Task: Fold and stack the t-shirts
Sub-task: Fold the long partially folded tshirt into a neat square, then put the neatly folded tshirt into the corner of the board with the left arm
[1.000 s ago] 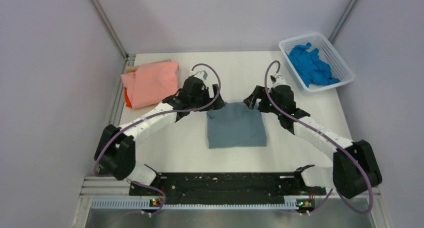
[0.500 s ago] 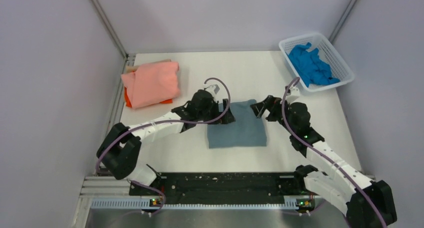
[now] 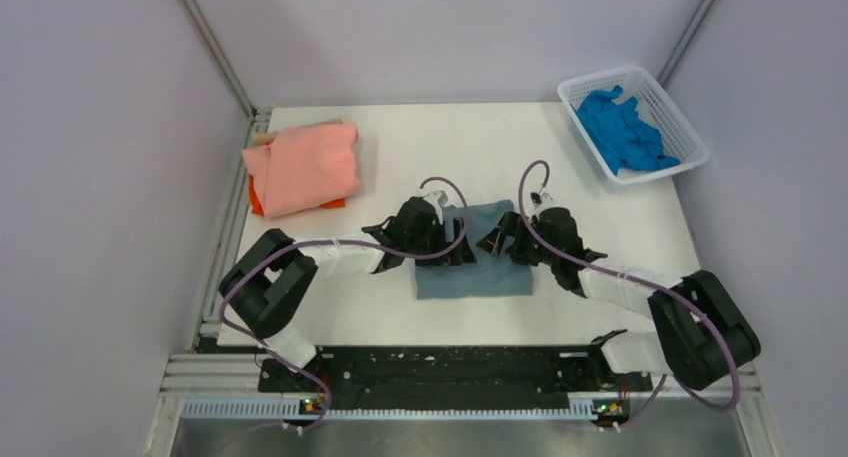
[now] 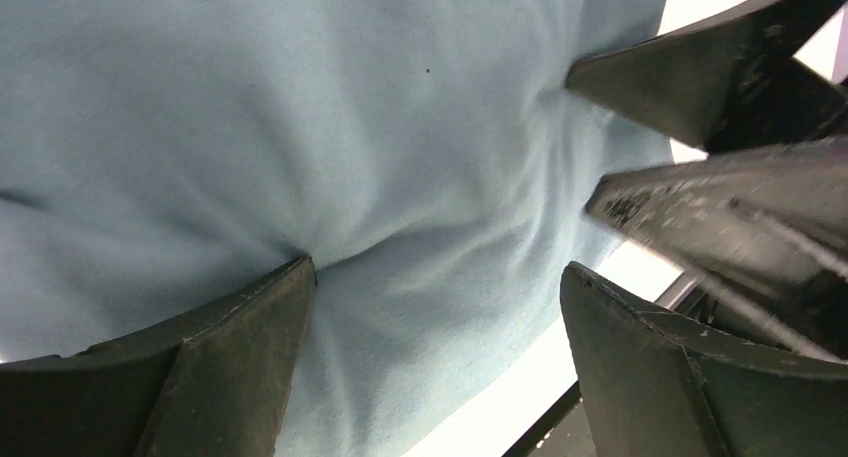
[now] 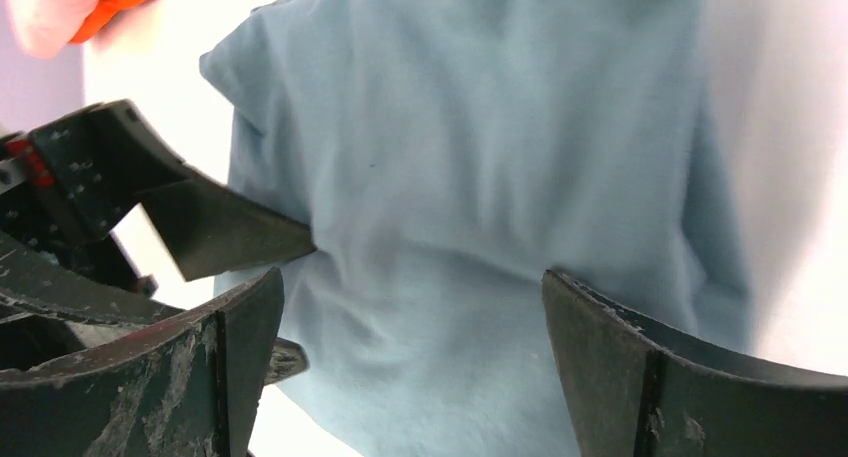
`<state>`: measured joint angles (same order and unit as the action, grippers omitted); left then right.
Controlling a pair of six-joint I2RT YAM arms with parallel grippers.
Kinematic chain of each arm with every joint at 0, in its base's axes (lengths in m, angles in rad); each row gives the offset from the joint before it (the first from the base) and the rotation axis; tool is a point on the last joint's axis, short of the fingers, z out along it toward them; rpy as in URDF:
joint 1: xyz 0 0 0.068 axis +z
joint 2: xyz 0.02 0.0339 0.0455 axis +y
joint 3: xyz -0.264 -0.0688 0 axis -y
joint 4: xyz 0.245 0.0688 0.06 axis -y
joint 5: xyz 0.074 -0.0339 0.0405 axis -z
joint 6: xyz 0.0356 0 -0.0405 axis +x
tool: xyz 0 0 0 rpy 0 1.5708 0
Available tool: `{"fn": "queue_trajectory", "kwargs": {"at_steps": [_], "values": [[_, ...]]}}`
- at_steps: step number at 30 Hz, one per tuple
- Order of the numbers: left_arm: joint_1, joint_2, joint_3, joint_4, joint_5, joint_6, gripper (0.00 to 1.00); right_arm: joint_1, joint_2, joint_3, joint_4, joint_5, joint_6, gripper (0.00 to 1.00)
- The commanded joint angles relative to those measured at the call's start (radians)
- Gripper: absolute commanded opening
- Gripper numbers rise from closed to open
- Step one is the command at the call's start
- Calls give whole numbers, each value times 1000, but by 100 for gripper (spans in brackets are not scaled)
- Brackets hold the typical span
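Note:
My left gripper will next grab the folded grey-blue t-shirt [image 3: 474, 269], layers together, by its side nearest the salmon-pink t-shirt, so I can stack it there.
The folded grey-blue t-shirt [image 3: 474, 269] lies at the table's middle and fills both wrist views [image 4: 300, 127] [image 5: 480, 157]. My left gripper [image 3: 452, 245] is open, fingers pressed down on the shirt's left part. My right gripper [image 3: 502, 241] is open, fingers pressed on its right part. Both tips point toward each other, close together. The salmon-pink t-shirt [image 3: 305, 164] lies folded on the orange one [image 3: 255, 196] at the back left. The bright blue t-shirt [image 3: 622, 129] sits crumpled in the basket.
The white mesh basket [image 3: 681, 132] stands at the back right corner. Metal frame rails run along the table's left edge [image 3: 235, 207] and near edge. Purple cables loop above both wrists.
Both grippers came down from the shirt's far edge toward its middle, drawing nearer to each other, and now press open on the cloth. The shirts at the back have not moved.

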<state>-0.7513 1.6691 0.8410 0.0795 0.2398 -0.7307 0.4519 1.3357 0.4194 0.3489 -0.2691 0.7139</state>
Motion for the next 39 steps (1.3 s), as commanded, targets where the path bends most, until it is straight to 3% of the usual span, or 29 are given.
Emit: {"fn": "queue_trajectory", "kwargs": {"at_steps": [1,4,11,17,26,31,36,39], "values": [[4,-77,-99,-133,-132,20,98,7,-148,-6,-220,297,-80,99],[4,-165,-130,-145,-154,29,99,4,-300,-29,-301,440,-91,99],[0,-403,-94,-232,-226,74,99,3,-671,-35,-387,518,-121,99],[10,-538,-134,-306,-608,-29,99,3,-860,-64,-356,588,-146,99],[67,-370,-94,-336,-639,-54,99,3,-804,-65,-379,548,-149,99],[80,-226,-49,-312,-600,-46,93,4,-770,-62,-381,545,-150,99],[82,-33,47,-315,-519,-41,78,2,-774,-58,-394,552,-153,99],[82,70,114,-334,-436,-34,65,3,-779,-57,-410,576,-158,99]]}}
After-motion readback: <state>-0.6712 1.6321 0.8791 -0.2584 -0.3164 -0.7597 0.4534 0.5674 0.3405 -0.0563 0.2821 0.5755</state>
